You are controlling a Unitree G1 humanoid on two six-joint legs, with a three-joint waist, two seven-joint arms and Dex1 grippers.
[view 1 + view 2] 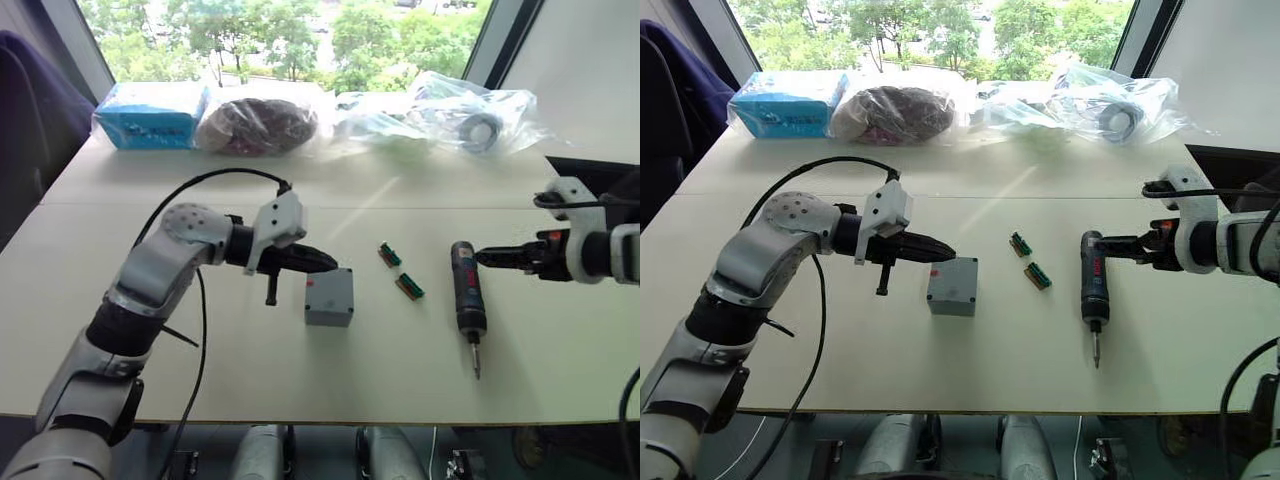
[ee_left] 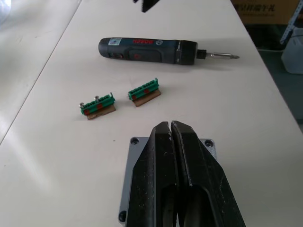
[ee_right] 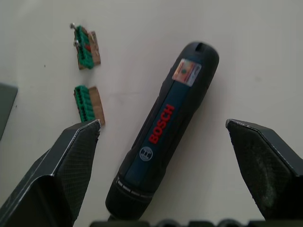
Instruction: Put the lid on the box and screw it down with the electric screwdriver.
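A thin bit (image 1: pixel 476 358) sticks out of the screwdriver's front. My right gripper will hold the screwdriver by the body near the round logo (image 1: pixel 469 303) next.
The grey box (image 1: pixel 328 318) stands near the middle of the table (image 1: pixel 250 370), with a small red mark on its left side. A flat grey lid (image 2: pixel 209 144) with corner screw holes lies on top of it. My left gripper (image 2: pixel 171 126) hovers just over the lid, fingers shut and empty. Right of the box lies the dark electric screwdriver (image 1: pixel 467 290), bit pointing at the table's front edge. My right gripper (image 1: pixel 480 258) is at the screwdriver's rear end. It is open, and its fingers (image 3: pixel 78 146) are still above the tool body without touching.
Two small green connector blocks (image 1: pixel 389 254) (image 1: pixel 409 287) lie between the box and the screwdriver. A blue carton (image 1: pixel 152 113) and several plastic bags (image 1: pixel 470 120) line the far edge by the window. The left arm's black cable (image 1: pixel 215 178) loops over the table.
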